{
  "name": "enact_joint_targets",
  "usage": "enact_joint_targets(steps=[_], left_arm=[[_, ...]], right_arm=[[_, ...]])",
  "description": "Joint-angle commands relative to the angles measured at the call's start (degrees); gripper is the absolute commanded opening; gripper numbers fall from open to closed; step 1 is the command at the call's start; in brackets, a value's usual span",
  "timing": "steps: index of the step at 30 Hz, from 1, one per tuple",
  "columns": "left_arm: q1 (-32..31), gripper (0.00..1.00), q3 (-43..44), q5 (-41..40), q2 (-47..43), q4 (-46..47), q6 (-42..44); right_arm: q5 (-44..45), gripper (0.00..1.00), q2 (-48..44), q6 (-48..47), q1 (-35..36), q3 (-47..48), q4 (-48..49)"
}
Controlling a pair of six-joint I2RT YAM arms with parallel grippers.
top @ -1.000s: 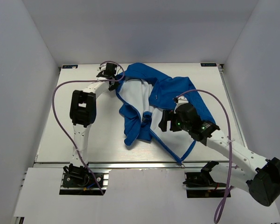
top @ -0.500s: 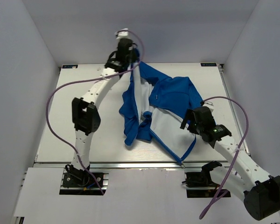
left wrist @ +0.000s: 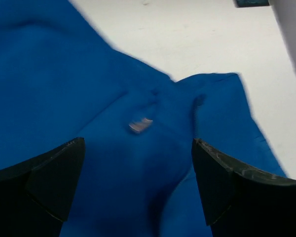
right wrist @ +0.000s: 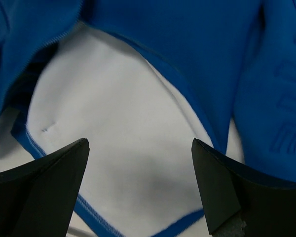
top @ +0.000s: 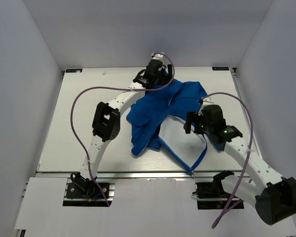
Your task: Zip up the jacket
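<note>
I need to pull that side of the jacket outward and to the right to uncover more of the lining, so my right gripper should next grab the jacket's blue edge beside the pale lining (top: 175, 128).
The blue jacket (top: 160, 106) lies crumpled mid-table, with pale lining (top: 175, 128) showing at its lower right and a thin blue edge (top: 200, 158) trailing toward the near edge. My left gripper (top: 157, 81) hangs open over the jacket's far end. In the left wrist view the left gripper (left wrist: 138, 143) has only blue fleece (left wrist: 64, 74) beneath it, with a small silver-grey piece (left wrist: 140, 125) lying on the cloth. My right gripper (top: 190, 123) is open above the lining. The right wrist view shows the right gripper (right wrist: 140, 143) over white lining (right wrist: 128, 128), nothing between its fingers.
The white table (top: 74, 123) has bare surface left of the jacket. Dark markers sit at the far corners (top: 74, 70) (top: 220, 68). Purple cables (top: 76, 106) loop from both arms. Pale walls close in on three sides.
The left gripper swung right from the far-left corner, drew a blue flap over the upper lining, and opened, letting it go. The right gripper shifted slightly right over the lining.
</note>
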Motion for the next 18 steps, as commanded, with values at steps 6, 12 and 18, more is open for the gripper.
enact_joint_targets(steps=[6,12,18], left_arm=[[1.3,0.98,-33.3,-13.5,-38.7,-1.0,0.9],[3.8,0.98,-53.9,-8.6,-50.2,-5.1,-4.7],[4.2,0.98,-64.2,6.4,-51.6,1.4,-4.2]], right_arm=[[-11.1,0.89,20.1,-23.9,2.1,12.3,12.0],[-8.8,0.85,33.2,-29.6,3.8,20.4,10.4],[-2.5,0.64,41.5,-26.4,4.1,26.5,13.5]])
